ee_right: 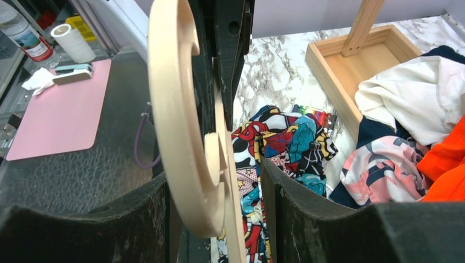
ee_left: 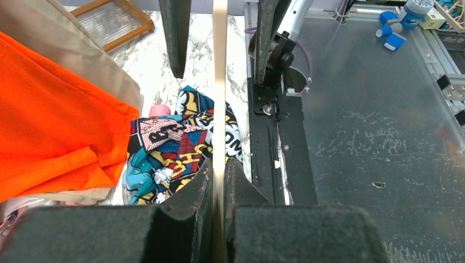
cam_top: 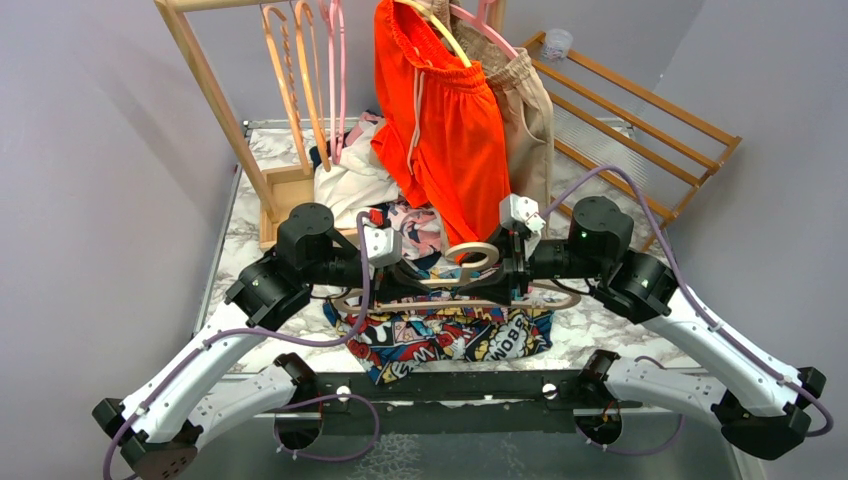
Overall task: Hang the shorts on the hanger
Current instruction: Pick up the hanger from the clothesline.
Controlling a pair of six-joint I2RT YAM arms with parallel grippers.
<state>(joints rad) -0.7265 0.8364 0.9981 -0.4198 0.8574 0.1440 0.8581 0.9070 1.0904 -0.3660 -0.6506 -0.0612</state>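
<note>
My right gripper next needs to grip the cream hanger beside the hook, so the arm my left gripper holds can enter the shorts.
The comic-print shorts lie flat on the marble table near the front edge; they also show in the left wrist view and the right wrist view. The cream hanger is held upright above them, its hook pointing up. My left gripper is shut on the hanger's left arm, seen edge-on between the pads. My right gripper straddles the hanger by the hook with its jaws apart, a gap showing beside the right finger.
A wooden rack with orange and pink hangers stands at the back left. Orange shorts and beige shorts hang behind the hanger. A pile of clothes lies under them. A slatted wooden frame leans at the back right.
</note>
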